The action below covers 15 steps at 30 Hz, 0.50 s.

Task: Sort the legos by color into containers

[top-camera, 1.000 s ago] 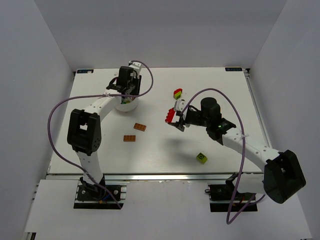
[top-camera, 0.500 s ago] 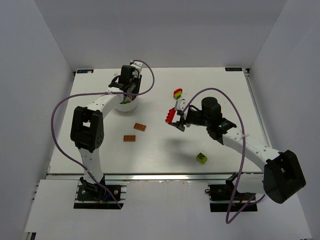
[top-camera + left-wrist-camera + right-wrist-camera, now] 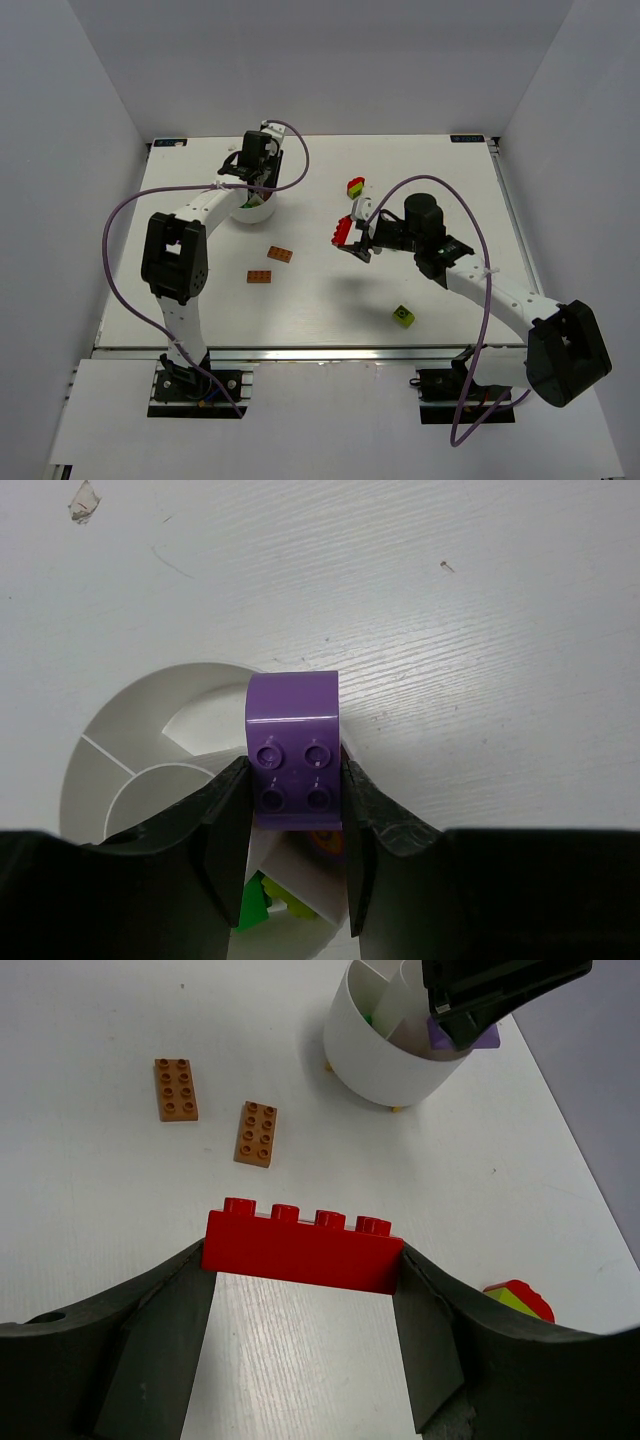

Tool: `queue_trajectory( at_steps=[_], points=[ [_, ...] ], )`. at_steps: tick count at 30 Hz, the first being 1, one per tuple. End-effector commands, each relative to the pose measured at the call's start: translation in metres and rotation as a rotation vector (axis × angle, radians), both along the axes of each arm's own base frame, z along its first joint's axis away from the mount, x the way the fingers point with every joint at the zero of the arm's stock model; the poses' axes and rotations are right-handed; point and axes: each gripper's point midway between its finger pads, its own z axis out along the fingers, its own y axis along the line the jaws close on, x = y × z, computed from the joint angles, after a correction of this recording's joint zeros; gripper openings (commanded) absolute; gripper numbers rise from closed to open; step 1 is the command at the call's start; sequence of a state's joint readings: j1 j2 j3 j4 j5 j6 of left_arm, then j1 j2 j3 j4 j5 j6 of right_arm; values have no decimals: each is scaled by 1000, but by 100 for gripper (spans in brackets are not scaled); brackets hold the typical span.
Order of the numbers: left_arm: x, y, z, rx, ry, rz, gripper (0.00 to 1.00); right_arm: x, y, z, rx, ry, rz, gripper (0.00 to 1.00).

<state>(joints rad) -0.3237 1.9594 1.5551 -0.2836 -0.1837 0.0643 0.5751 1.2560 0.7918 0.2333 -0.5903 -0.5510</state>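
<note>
The purple brick's held end is above a section inside the dish's rim and would land in the dish (image 3: pixel 258 211), so my left gripper releases next.
My left gripper (image 3: pixel 292 810) is shut on a purple brick (image 3: pixel 292 755) and holds it over the far rim of the round white divided dish (image 3: pixel 120 750). Green and lime pieces (image 3: pixel 255 905) lie in one compartment. In the top view the left gripper (image 3: pixel 252 183) is over the dish (image 3: pixel 258 211). My right gripper (image 3: pixel 300 1265) is shut on a red brick (image 3: pixel 300 1250), held above the table; the top view shows it (image 3: pixel 343 230) at centre. Two orange plates (image 3: pixel 280 254) (image 3: pixel 260 276) lie left of it.
A lime-green block (image 3: pixel 403 316) lies at the front right of centre. A red-yellow-green piece (image 3: pixel 355 187) lies behind the right gripper and shows at the right wrist view's edge (image 3: pixel 520 1300). The table's raised edge runs along the front.
The left arm's elbow has swung slightly and its gripper has shifted a little back over the dish, still holding the purple brick. The right gripper with the red brick has barely moved.
</note>
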Motion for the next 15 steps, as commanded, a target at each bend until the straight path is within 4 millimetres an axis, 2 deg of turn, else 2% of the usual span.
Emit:
queue_trajectory(
  at_steps=[1,2,6,15],
  points=[
    [1,2,13,7,-31,14,20,-1,2,11,26,-5,16,0],
    [1,2,13,10,-32,14,27,-1,2,10,25,-1,16,0],
    [0,2,14,16,-33,20,44,0,0,12,28,-5,14,0],
    [-2,-1,14,20,-29,20,51,-1,-1,12,32,5,17,0]
  ],
)
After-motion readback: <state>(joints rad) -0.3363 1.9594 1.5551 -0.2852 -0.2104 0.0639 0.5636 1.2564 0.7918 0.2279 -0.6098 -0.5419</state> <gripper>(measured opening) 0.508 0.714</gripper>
